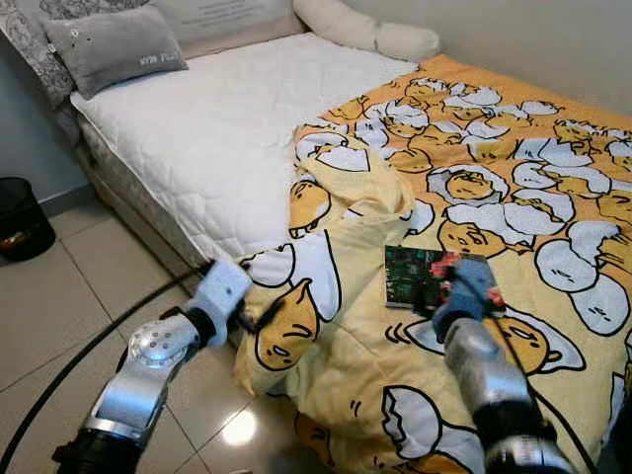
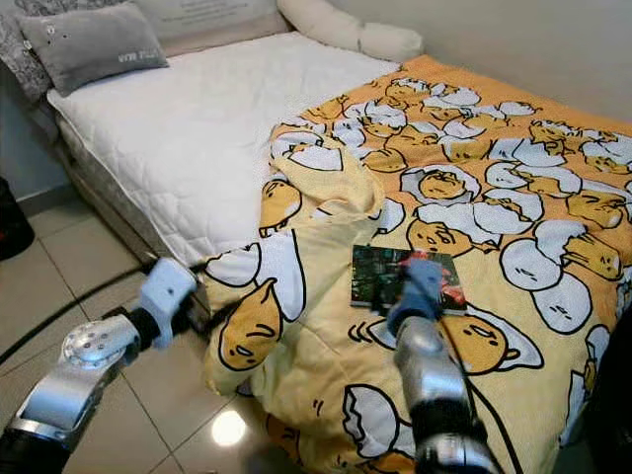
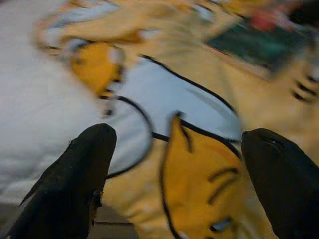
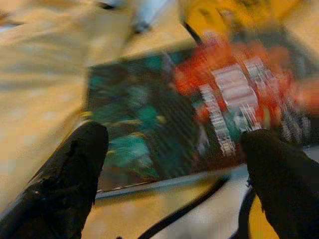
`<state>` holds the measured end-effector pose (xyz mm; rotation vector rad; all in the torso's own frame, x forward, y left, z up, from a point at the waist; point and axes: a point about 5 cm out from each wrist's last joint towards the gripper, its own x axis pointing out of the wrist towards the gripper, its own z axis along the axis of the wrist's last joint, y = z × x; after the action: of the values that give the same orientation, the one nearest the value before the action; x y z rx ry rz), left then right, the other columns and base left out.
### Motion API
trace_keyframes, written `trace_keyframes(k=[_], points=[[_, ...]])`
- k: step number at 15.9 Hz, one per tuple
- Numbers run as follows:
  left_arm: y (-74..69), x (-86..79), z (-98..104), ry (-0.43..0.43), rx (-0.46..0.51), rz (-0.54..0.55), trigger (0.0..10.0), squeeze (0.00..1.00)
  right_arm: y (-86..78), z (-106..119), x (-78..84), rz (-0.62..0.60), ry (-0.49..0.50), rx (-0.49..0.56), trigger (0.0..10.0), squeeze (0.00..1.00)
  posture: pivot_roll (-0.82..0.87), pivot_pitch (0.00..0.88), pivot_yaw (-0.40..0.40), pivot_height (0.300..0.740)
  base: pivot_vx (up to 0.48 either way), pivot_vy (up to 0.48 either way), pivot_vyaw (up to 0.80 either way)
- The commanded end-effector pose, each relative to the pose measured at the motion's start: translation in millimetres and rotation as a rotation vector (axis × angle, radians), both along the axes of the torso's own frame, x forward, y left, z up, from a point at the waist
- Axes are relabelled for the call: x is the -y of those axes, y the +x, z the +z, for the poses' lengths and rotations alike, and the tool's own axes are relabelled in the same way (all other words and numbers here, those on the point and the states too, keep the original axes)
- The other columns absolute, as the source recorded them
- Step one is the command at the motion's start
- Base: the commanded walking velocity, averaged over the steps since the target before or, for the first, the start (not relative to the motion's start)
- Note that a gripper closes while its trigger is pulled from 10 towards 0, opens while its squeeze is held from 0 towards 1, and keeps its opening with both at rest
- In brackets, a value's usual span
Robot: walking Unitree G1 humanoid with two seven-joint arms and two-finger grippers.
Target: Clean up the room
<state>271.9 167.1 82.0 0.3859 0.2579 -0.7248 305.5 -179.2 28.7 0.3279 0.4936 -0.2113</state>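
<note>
My right gripper is open, but the book's cover spreads wider than its fingers, so it will next grab the book by its thin pale edge [image 1: 406,307].
A yellow duvet [image 1: 494,168] printed with egg characters covers the right half of the bed and hangs over its near side in a crumpled fold. On it lies a book [image 1: 415,276] with a dark green and red cover. My right gripper [image 4: 174,144] hovers just above the book's near edge, open, with the book [image 4: 164,119] between and beyond its fingers. My left gripper [image 3: 179,144] is at the hanging edge of the duvet [image 3: 199,179] by the bed's side, open, fingers wide apart with cloth in front of them. The left wrist [image 1: 219,291] shows beside the fold.
The bare white mattress [image 1: 217,128] takes the bed's left half, with a grey pillow [image 1: 114,44] and a cream bolster [image 1: 365,30] at its head. A black bin [image 1: 20,217] stands on the tiled floor at left. A black cable [image 1: 89,346] runs from my left gripper along the arm, above the tiles.
</note>
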Motion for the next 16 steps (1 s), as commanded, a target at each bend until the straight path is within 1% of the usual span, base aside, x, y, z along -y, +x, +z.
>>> trace_keyframes(k=[1,2,3,4,6,7,9,11,13,16], points=[[0.3,5.9,3.2,0.018,-0.009,-0.107,10.0,0.97,2.4,-1.7,2.2,-0.077,0.145,-0.029,10.0,0.17,-0.01,0.0,-0.014,0.74,0.0,0.0,0.0],[-1.9,7.3,3.8,0.02,-0.026,-0.154,10.0,0.97,3.7,-1.8,4.2,-0.104,0.19,-0.04,10.0,0.0,-0.02,0.0,-0.008,0.74,0.0,0.0,0.0],[-2.8,7.7,3.8,0.025,-0.035,-0.178,10.0,0.97,4.1,-2.1,5.6,-0.118,0.203,-0.051,10.0,0.0,-0.02,0.0,-0.006,0.74,0.0,0.0,0.0],[-3.2,6.6,3.4,0.041,-0.046,-0.212,10.0,0.96,5.2,-4.4,8.3,-0.151,0.247,-0.078,10.0,0.0,-0.02,0.0,0.0,0.74,0.0,0.0,0.0],[-1.3,4.4,2.3,0.061,-0.056,-0.23,10.0,0.95,8.6,-3.6,6.6,-0.205,0.383,-0.081,10.0,0.0,-0.03,0.0,0.002,0.74,0.0,0.0,0.0],[-0.9,3.6,2.6,0.062,-0.06,-0.238,10.0,0.96,9.1,-4.1,6.5,-0.221,0.408,-0.096,10.0,0.0,-0.03,0.0,0.002,0.74,0.0,0.0,0.0],[-2.0,1.4,3.5,0.069,-0.065,-0.255,10.0,0.96,8.8,-2.8,7.0,-0.225,0.406,-0.105,10.0,0.0,-0.03,0.0,-0.001,0.74,0.0,0.0,0.0],[-2.5,-2.7,4.7,0.072,-0.067,-0.26,10.0,0.96,7.7,4.6,9.9,-0.213,0.431,-0.082,10.0,0.0,-0.03,0.0,-0.003,0.74,0.0,0.0,0.0],[-2.4,-3.7,4.8,0.068,-0.069,-0.266,10.0,0.96,5.1,7.3,11.9,-0.202,0.463,-0.086,10.0,0.0,-0.03,0.0,-0.003,0.74,0.0,0.0,0.0],[-3.3,-1.4,4.6,0.048,-0.079,-0.286,10.0,0.96,2.1,11.2,7.6,-0.168,0.504,-0.078,10.0,0.0,-0.04,0.0,-0.005,0.74,0.0,0.0,0.0]])
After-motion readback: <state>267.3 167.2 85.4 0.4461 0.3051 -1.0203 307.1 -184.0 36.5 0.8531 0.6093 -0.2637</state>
